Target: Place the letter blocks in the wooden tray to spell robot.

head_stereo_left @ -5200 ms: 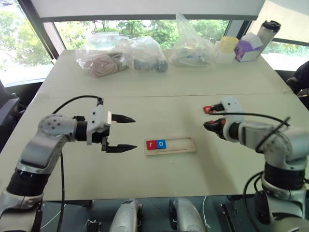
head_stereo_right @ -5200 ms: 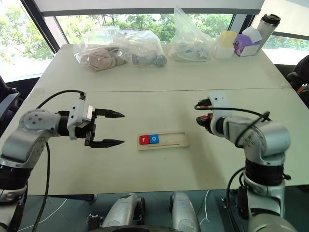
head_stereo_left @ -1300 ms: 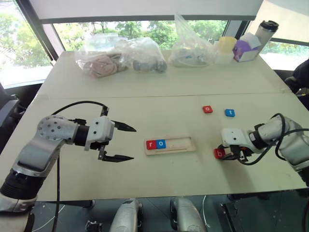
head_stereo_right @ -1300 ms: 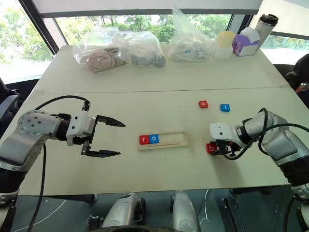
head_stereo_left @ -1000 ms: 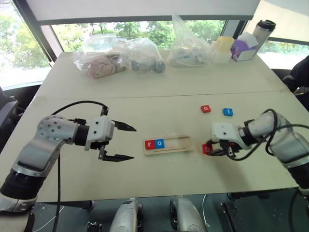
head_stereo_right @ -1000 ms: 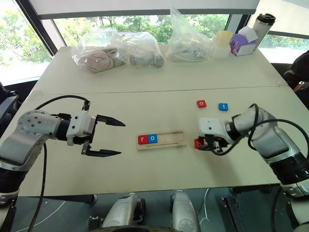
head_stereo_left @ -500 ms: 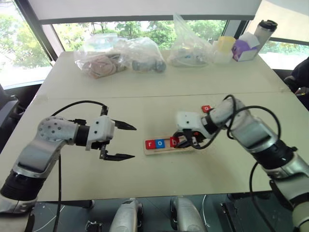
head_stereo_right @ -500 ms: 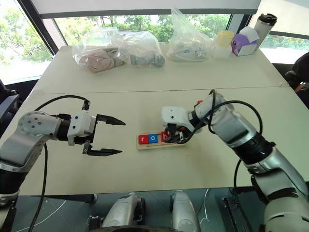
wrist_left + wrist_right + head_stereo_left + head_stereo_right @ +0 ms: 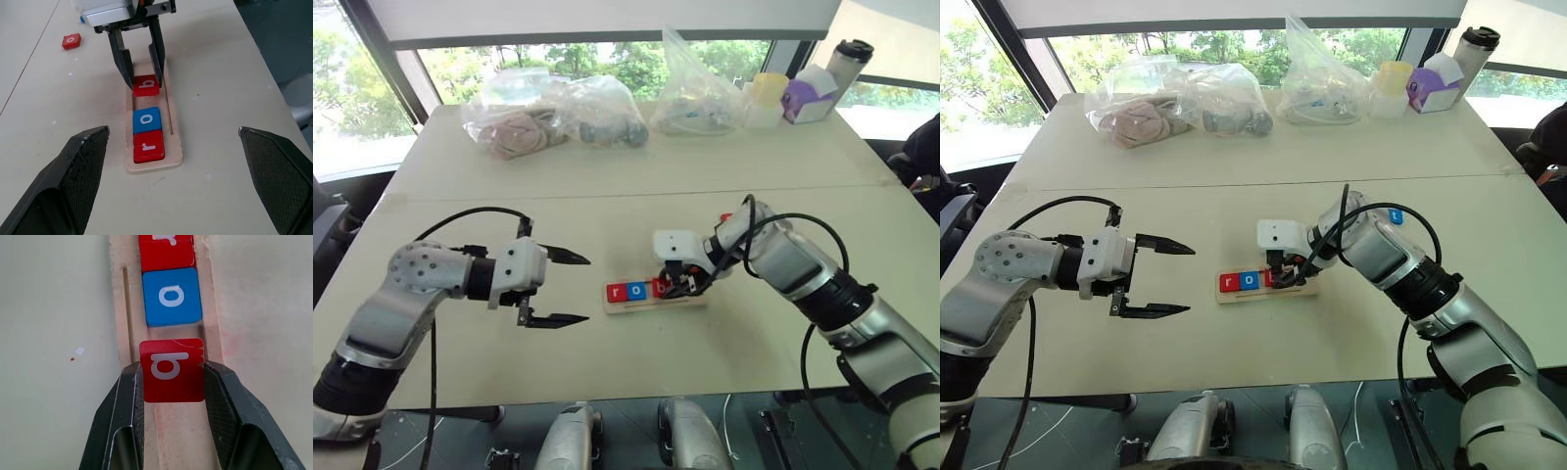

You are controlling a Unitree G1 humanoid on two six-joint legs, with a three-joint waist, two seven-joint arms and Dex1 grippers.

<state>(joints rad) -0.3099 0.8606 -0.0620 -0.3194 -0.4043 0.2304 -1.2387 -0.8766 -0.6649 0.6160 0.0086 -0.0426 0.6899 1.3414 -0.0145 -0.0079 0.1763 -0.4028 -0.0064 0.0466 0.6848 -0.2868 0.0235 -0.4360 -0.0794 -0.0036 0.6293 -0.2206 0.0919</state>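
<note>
The red b block (image 9: 172,370) is still in my right gripper with a gap between it and the blue o, so it's too early to let go; the block needs to be set down against the o first.
The wooden tray (image 9: 697,294) lies mid-table with a red r block (image 9: 148,146) and a blue o block (image 9: 146,120) at its left end. My right gripper (image 9: 144,82) is shut on a red b block (image 9: 172,370), holding it over the tray's third place with a small gap to the blue o (image 9: 172,296). I cannot tell whether the b rests on the tray floor. A red o block (image 9: 71,41) and a blue t block (image 9: 1395,215) lie loose on the table beyond my right arm. My left gripper (image 9: 586,290) hovers open to the left of the tray, holding nothing.
Clear plastic bags (image 9: 548,113) with goods sit along the far side of the table, with a yellow cup (image 9: 764,93), a purple box (image 9: 806,98) and a tumbler (image 9: 850,61) at the far right corner.
My right gripper carried the red b block leftward from the table's right side to the tray, beside the blue o. The left arm stayed put.
</note>
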